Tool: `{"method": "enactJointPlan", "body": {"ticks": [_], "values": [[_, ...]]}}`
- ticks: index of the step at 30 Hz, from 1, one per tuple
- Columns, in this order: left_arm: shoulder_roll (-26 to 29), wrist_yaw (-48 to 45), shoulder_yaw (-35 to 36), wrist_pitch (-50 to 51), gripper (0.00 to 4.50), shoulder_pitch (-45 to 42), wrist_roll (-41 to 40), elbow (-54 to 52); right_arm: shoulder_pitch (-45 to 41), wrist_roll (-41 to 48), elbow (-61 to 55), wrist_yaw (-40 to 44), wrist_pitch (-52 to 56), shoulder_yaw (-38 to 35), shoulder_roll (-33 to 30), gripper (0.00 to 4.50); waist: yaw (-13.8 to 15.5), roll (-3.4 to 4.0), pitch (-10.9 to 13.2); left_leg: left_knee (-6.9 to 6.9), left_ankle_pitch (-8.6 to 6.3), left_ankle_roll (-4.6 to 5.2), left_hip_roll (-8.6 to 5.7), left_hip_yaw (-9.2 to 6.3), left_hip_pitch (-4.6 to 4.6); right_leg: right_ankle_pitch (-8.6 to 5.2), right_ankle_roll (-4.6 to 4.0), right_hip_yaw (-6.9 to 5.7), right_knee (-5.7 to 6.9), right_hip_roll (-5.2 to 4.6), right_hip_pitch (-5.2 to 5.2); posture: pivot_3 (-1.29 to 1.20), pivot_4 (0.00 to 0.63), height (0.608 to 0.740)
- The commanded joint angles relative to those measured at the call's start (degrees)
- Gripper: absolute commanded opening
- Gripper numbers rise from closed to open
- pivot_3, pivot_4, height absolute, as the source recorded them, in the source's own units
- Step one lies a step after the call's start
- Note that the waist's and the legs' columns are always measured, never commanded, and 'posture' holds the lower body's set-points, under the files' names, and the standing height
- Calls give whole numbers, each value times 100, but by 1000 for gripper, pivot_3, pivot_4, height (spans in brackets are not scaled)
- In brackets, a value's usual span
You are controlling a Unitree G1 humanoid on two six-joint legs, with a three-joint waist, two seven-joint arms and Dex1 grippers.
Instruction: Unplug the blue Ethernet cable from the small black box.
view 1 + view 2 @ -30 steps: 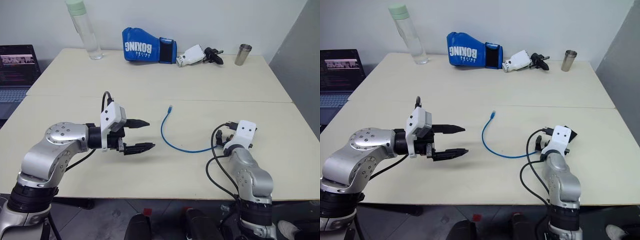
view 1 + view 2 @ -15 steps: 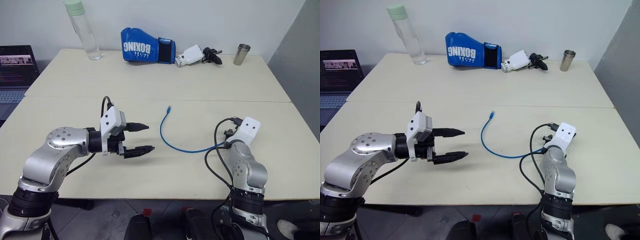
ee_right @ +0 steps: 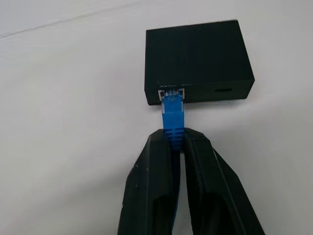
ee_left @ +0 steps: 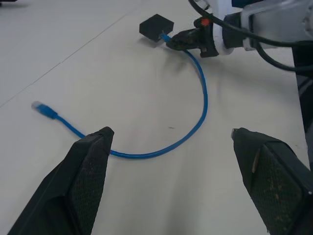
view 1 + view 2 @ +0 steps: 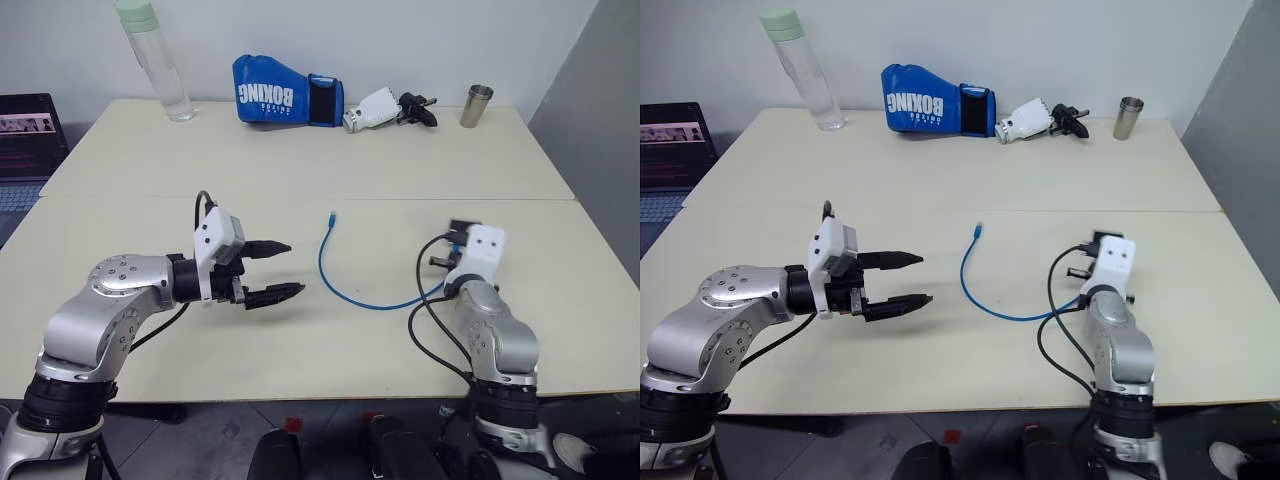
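My left gripper should next grab the small black box by its opposite edge (image 5: pixel 465 222), because my right gripper and the blue cable crowd the plugged edge (image 5: pixel 456 247).
The small black box (image 3: pixel 198 61) hangs from the gripped plug, just above the pale table. The blue Ethernet cable (image 3: pixel 172 110) is plugged into a port on its near edge. My right gripper (image 3: pixel 174 137) is shut on the cable just behind the plug. From there the cable (image 5: pixel 345 290) curves across the table to its free plug (image 5: pixel 333 215). My left gripper (image 5: pixel 295 268) hovers open to the left of the curve, holding nothing. In the left wrist view its fingers (image 4: pixel 90 166) frame the cable, with the box (image 4: pixel 156 27) beyond.
Along the table's far edge stand a water bottle (image 5: pixel 145 60), a blue boxing glove (image 5: pixel 285 92), a spare white and black gripper (image 5: pixel 385 107) and a metal cup (image 5: pixel 472 105). A laptop (image 5: pixel 25 130) sits off the table's left side.
My right gripper has shut on the cable by the plug, and that wrist has risen and rolled. The left gripper stays open in place. The camera has shifted slightly.
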Motion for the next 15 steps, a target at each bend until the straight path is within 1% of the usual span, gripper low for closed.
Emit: {"method": "enactJointPlan", "body": {"ticks": [1,2,4,6,8,11,15], "values": [[-57,174,483,443,4148,-260,-493,180,-101,-589,-238,1525,-1515,1169,-1022,90,3,-2,-1,0,0,0,3,-6,0,0,0,-5,-2,3,2,0,150,740],[-65,205,580,641,4148,-340,-671,256,-138,-683,-193,1840,-1911,1344,-1277,90,5,-4,-1,-1,0,1,3,-9,0,-1,-1,-8,-2,3,1,0,150,740],[-55,230,736,1002,4148,-481,-981,391,-242,-750,-62,2367,-2566,1560,-1617,89,15,-4,-2,-1,0,1,6,-19,-1,-2,-3,-12,-1,9,2,0,150,740],[-12,227,900,1418,4148,-638,-1330,571,-467,-891,158,2951,-3446,1776,-1978,89,16,-5,-1,0,0,1,4,-18,-1,-2,-3,-10,0,9,2,0,150,740],[79,124,963,1735,4148,-726,-1556,692,-745,-865,429,3518,-4209,1893,-2201,89,15,-6,0,5,-1,1,3,-15,-1,-1,-2,-9,-1,6,5,0,150,740],[142,50,1018,2156,4148,-823,-1867,803,-1124,-684,768,4131,-5042,1932,-2276,89,14,-8,1,7,0,1,2,-14,1,0,-1,-11,0,4,6,0,150,740],[137,49,967,2418,4148,-867,-1976,880,-1527,-680,1083,4650,-5970,1995,-2222,89,23,-9,1,6,0,0,5,-22,1,0,-3,-18,0,4,9,0,150,740]]}}
